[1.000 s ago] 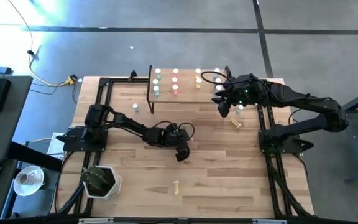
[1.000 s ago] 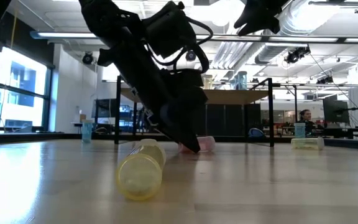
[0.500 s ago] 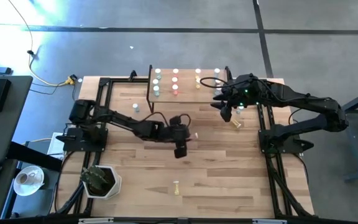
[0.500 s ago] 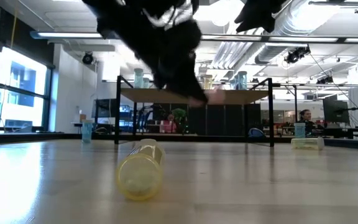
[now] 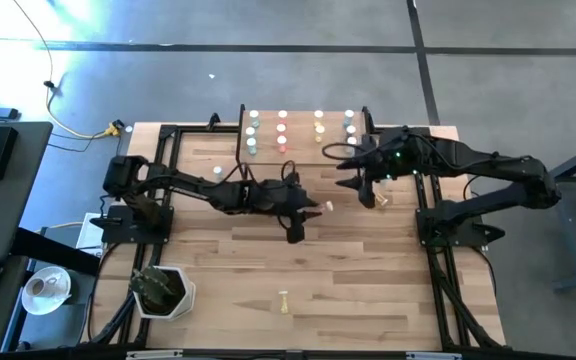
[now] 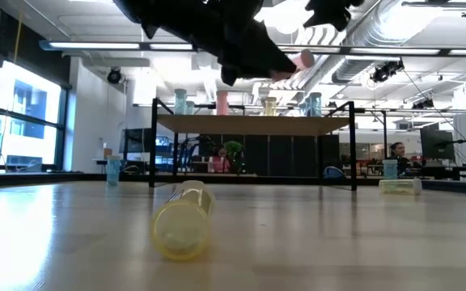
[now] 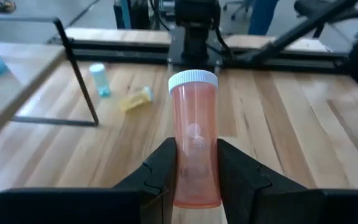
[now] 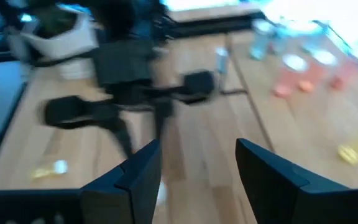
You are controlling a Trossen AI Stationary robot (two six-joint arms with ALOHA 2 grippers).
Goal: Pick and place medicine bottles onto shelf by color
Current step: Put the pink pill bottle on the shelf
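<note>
Next, my right gripper pinches the pink-red bottle by its end with the cap (image 5: 329, 206), to take it over for its place on the shelf.
My left gripper (image 5: 308, 207) is over the middle of the table, shut on a pink-red medicine bottle (image 7: 194, 137) with a white cap (image 7: 193, 79). It shows high up in the low view (image 6: 299, 60). The shelf (image 5: 240, 135) stands at the far edge on thin black legs, with several bottles upright in rows. My right gripper (image 5: 368, 186) hangs open beside the shelf's right end, nothing between its fingers (image 8: 138, 177). My left gripper pinches the bottle's body (image 7: 194, 168) at its lower half between the two fingers. The bottle lies along the fingers, its cap pointing away from the wrist toward the table's right. It is lifted clear of the table, close to level.
A yellow bottle (image 6: 183, 222) lies on its side near the front edge (image 5: 284, 299). Another yellow one (image 5: 380, 198) lies below my right gripper. A bluish bottle (image 5: 218, 172) stands left of the shelf. A white pot with a plant (image 5: 160, 290) sits at the near left.
My left gripper has risen from the tabletop with the pink-red bottle and gone toward the table's right. It has tipped up from pointing steeply down to nearly level. The bottle, which lay on the wood, is lifted clear.
</note>
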